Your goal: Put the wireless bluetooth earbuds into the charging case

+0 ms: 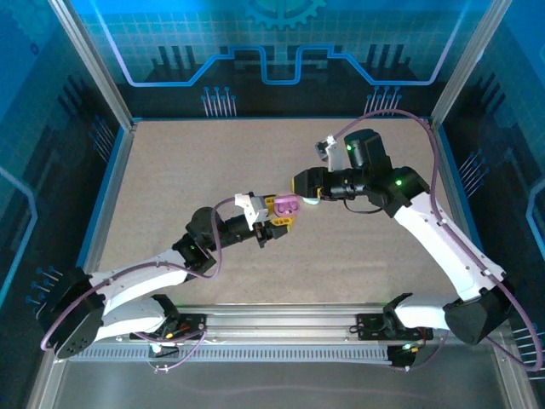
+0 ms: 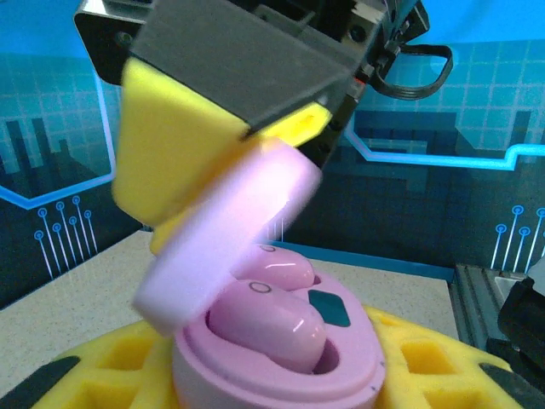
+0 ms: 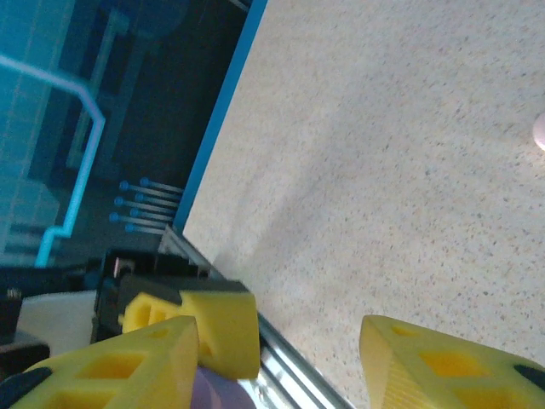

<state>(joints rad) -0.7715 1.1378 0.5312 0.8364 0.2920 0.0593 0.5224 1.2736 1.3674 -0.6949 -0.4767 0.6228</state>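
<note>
My left gripper holds the charging case [image 2: 281, 371]. I should next grab it across its lid and base with my right gripper to shut the earbuds inside.
My left gripper [image 1: 277, 215] is shut on a pink charging case [image 2: 281, 371], gripped between its yellow pads [image 2: 426, 358] above the middle of the table. The case's lid [image 2: 217, 251] stands tilted open. Two glossy pink earbuds [image 2: 264, 328] lie side by side in the wells, the far one [image 2: 285, 273] partly under the lid. My right gripper [image 1: 300, 189] hovers just right of the case, open. One of its yellow fingers [image 2: 170, 145] rests against the top of the lid. In the right wrist view my right gripper [image 3: 277, 341] shows bare table through its gap.
The speckled beige table [image 1: 213, 162] has a blue raised border [image 1: 115, 183] on the left and back. An aluminium rail [image 1: 281, 324] runs along the near edge between the arm bases. A small pale spot [image 3: 540, 132] lies on the table at the right wrist view's right edge.
</note>
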